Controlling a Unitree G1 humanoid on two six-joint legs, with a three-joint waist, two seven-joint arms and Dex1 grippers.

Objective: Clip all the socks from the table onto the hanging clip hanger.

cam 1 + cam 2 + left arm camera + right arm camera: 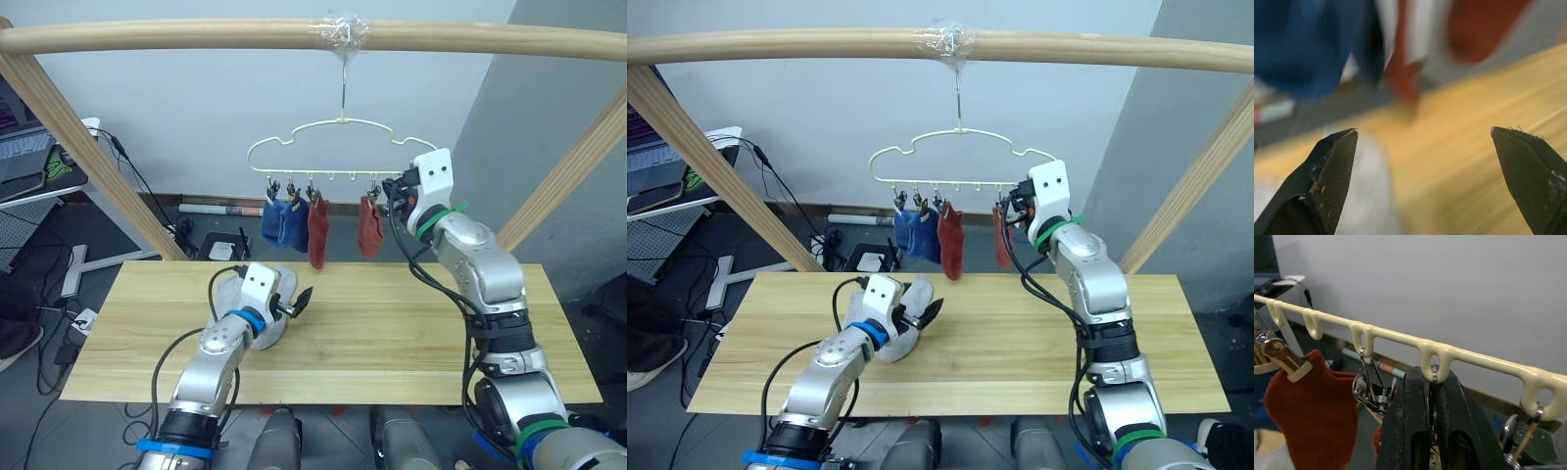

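Observation:
I should next use my left gripper to grab the light grey sock by its cuff (287,275), and then clip the sock onto the cream clip hanger (333,147).
The cream clip hanger (333,147) hangs by its hook from the wooden crossbar. Two blue socks (284,222) and two rust red socks (318,233) (370,227) are clipped along its bar. Up at the bar's right end, my right gripper (397,201) is shut on a metal clip (1432,376) that hangs from a loop of the hanger. Light grey socks (235,291) lie bunched on the left part of the table (411,333). My left gripper (299,300) is open low over the table, just right of the grey socks (1369,196), with nothing between its fingers.
A round wooden pole frame (294,37) spans the scene, with slanted legs at the left (88,147) and right (568,176). A desk with a laptop (24,147) stands at the far left. Cables and small items lie on the floor behind the table.

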